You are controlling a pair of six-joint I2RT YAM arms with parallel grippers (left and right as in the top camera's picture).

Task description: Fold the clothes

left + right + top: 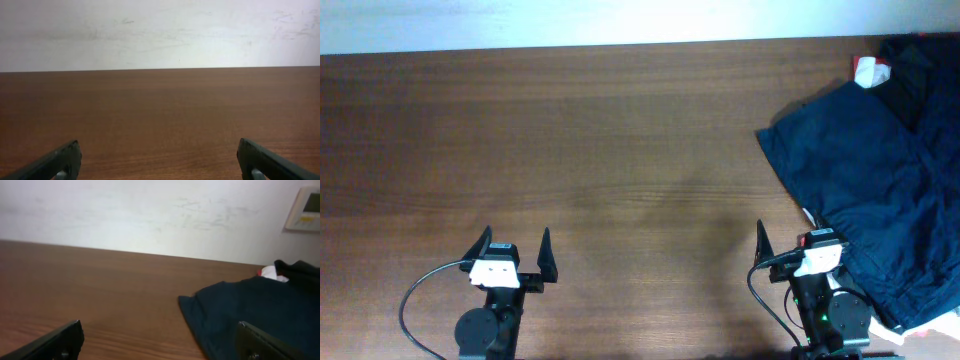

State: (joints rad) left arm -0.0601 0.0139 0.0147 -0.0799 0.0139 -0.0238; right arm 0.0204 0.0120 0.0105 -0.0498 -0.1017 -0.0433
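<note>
The dark navy shorts (875, 180) need to be dragged onto open table for folding. My right gripper should grab them next by the edge that faces the empty table.
The dark navy shorts (875, 180) lie crumpled at the table's right side, running off the right edge of the overhead view. They also show in the right wrist view (250, 312), ahead and to the right. My right gripper (790, 238) is open and empty at the front, its right finger next to the shorts' near edge; in its own view (159, 339) only the fingertips show. My left gripper (515, 243) is open and empty at the front left, far from the shorts, over bare wood (159, 157).
A black garment (920, 70) lies at the back right corner, with a small white and red cloth piece (870, 70) beside it. Another white and red scrap (932, 328) shows under the shorts at the front right. A white wall stands behind the table.
</note>
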